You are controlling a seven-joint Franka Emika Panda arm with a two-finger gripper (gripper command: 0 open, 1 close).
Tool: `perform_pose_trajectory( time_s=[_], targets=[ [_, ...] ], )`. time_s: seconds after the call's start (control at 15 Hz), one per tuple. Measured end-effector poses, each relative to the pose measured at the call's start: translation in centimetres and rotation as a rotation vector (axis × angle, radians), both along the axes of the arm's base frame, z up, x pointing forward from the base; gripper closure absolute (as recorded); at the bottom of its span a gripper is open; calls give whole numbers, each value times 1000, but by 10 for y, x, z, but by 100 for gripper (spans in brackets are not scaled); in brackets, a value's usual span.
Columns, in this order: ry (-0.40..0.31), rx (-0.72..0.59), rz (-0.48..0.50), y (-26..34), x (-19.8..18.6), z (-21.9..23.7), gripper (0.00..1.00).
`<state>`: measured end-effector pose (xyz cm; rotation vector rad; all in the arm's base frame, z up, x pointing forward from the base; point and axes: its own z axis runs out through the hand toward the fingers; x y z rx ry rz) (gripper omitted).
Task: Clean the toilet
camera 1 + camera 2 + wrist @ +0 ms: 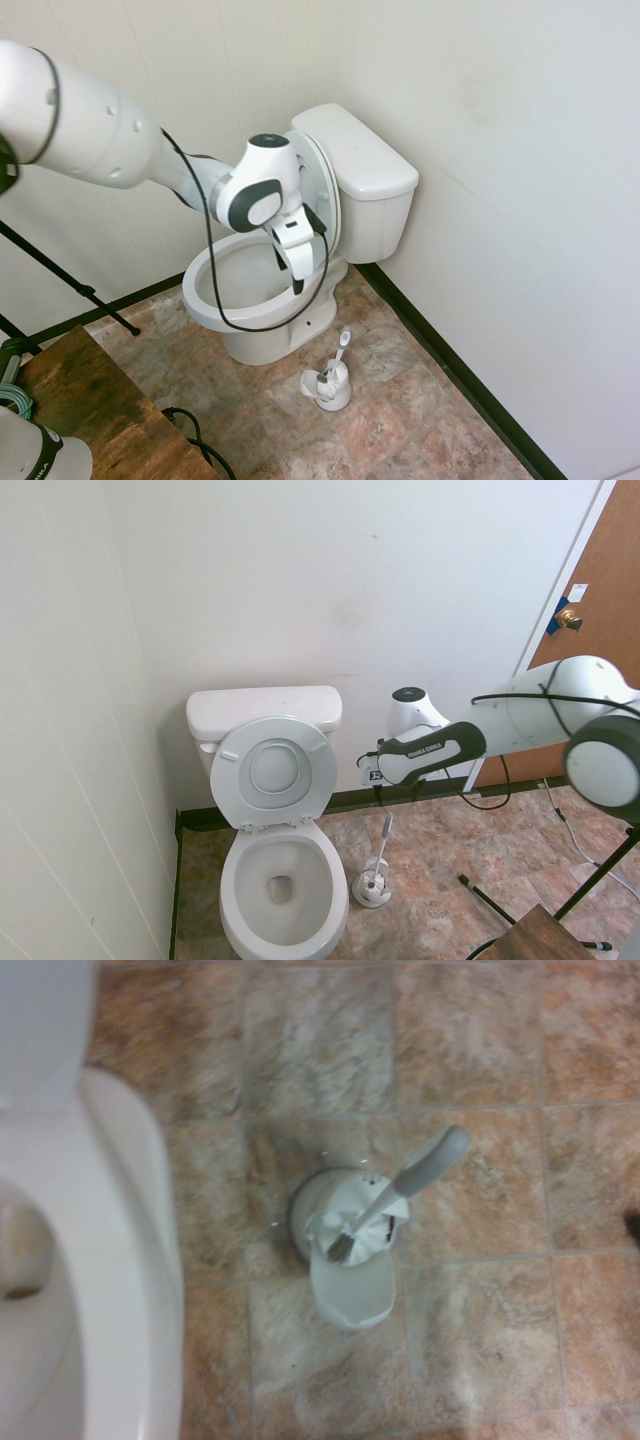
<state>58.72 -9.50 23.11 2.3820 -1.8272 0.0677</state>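
The white holder stands open with the bristle head of the toilet brush resting in it, so I need to grab the brush by its slim handle (pixel 344 340) (pixel 433 1161), which sticks up.
The white toilet (pixel 365 165) stands in the corner with its seat and lid (pixel 275 770) raised against the tank, and the bowl (pixel 280 885) is uncovered. My gripper (pixel 292 275) hangs in the air beside the bowl's rim, pointing down at the floor, open, with nothing between its fingers. In the second exterior view the gripper (pixel 380 790) is just above the top of the brush handle (pixel 385 835) and does not touch it. The wrist view looks straight down on the brush holder (pixel 345 1255), with the toilet's rim (pixel 120 1260) alongside.
A small white brush holder (pixel 328 385) with a slim brush stands on the tiled floor next to the toilet's base. A wooden surface (pixel 90 400) lies at the near corner. A brown door (pixel 600 630) is at the far right. Walls close in on two sides of the toilet.
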Motion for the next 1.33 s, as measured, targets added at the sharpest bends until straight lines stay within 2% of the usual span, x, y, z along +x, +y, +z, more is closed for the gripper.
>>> perform_pose_trajectory(
  time_s=[0.4,0.73,0.8,0.93,1.33],
  targets=[
    [60,2,-170,-54,42,-95,0],
    [69,83,-244,-90,56,-155,0],
    [52,111,-241,-93,65,-165,0],
    [71,129,-268,-96,70,-168,0],
    [75,158,-432,-121,75,-213,0]
  ],
)
